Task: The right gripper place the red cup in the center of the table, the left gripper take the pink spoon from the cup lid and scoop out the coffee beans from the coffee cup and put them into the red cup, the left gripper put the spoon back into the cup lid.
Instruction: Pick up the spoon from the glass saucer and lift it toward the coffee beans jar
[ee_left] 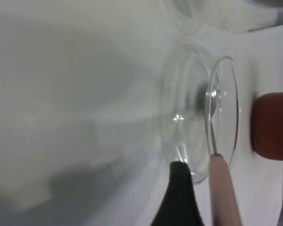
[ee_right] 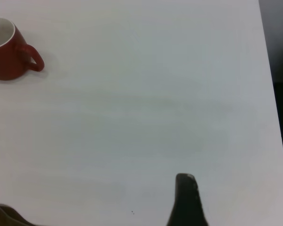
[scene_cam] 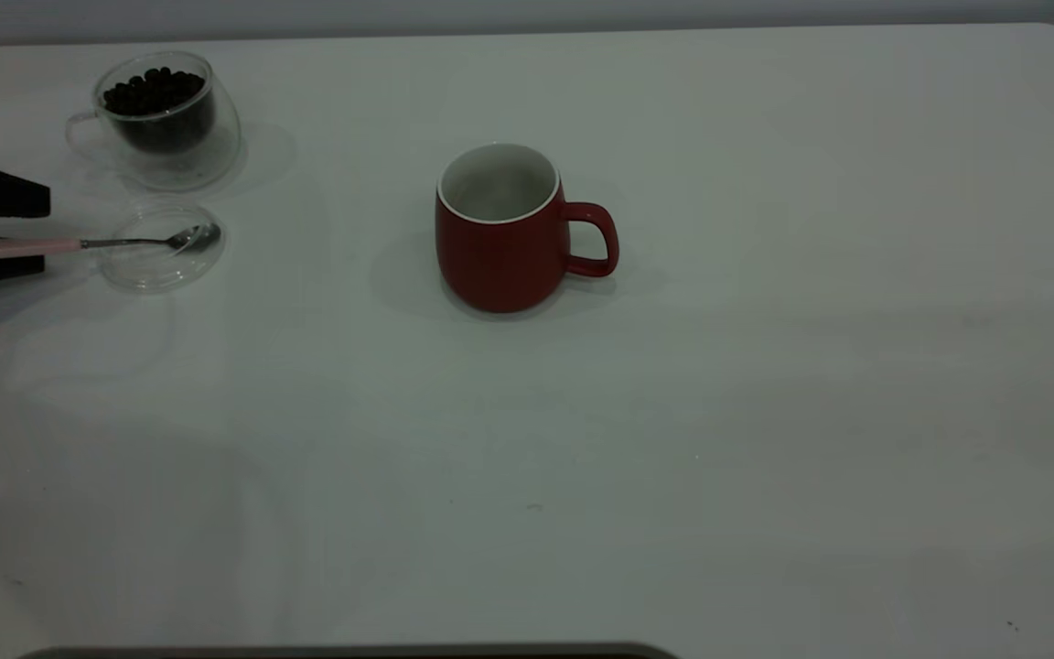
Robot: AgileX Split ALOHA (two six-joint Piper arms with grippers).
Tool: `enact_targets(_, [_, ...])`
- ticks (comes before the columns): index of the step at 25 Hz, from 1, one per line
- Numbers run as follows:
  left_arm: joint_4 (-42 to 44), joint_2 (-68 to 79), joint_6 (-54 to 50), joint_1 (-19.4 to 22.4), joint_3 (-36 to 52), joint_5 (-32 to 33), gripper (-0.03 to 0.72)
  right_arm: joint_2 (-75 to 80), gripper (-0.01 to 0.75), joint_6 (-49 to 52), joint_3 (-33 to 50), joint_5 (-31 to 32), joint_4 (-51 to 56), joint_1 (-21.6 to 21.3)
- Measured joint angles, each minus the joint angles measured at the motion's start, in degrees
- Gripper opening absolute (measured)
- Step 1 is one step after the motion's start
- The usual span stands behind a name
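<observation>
The spoon (scene_cam: 79,244) has its pink handle between the fingers of my left gripper. My left gripper would hold it if I closed now, so I need to close now.
The red cup (scene_cam: 500,238) stands upright near the middle of the table (scene_cam: 765,384), handle to the right; it also shows in the right wrist view (ee_right: 7,56). The pink spoon (scene_cam: 79,244) lies with its bowl in the clear cup lid (scene_cam: 159,271) at the left. My left gripper (scene_cam: 44,234) is open at the left edge, one finger on each side of the pink handle (ee_left: 222,193). Behind the lid stands the glass coffee cup (scene_cam: 170,137), holding coffee beans (scene_cam: 156,90). My right gripper (ee_right: 186,197) hovers over bare table, far from the red cup.
The table's right edge (ee_right: 269,94) runs close to my right gripper. A dark strip (scene_cam: 353,652) lies along the table's near edge.
</observation>
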Motion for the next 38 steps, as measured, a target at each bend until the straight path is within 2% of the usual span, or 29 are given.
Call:
enact_targets(8, [2.19,0.00,-2.38,-0.06,0.00,0.59,0.661,0.00,0.591,0.00,0.00,0.00,0.00,0.00])
enact_targets(11, [2.24,0.00,-2.38,-0.06,0.00,0.59,0.622,0.00,0.591,0.00,0.00,0.00,0.00,0.00])
enact_targets(16, [2.24,0.00,-2.38,-0.06,0.00,0.59,0.491,0.00,0.591,0.00,0.00,0.00,0.00,0.00])
enact_targets(26, [2.48,0.00,-0.85,-0.06,0.00,0.66,0.123,0.00,0.591,0.00,0.00,0.00,0.00,0.00])
enact_targets(38, [9.90,-5.60,-0.58,1.94,-0.07,2.29,0.119,0.00,0.591,0.00,0.00,0.00,0.00,0.00])
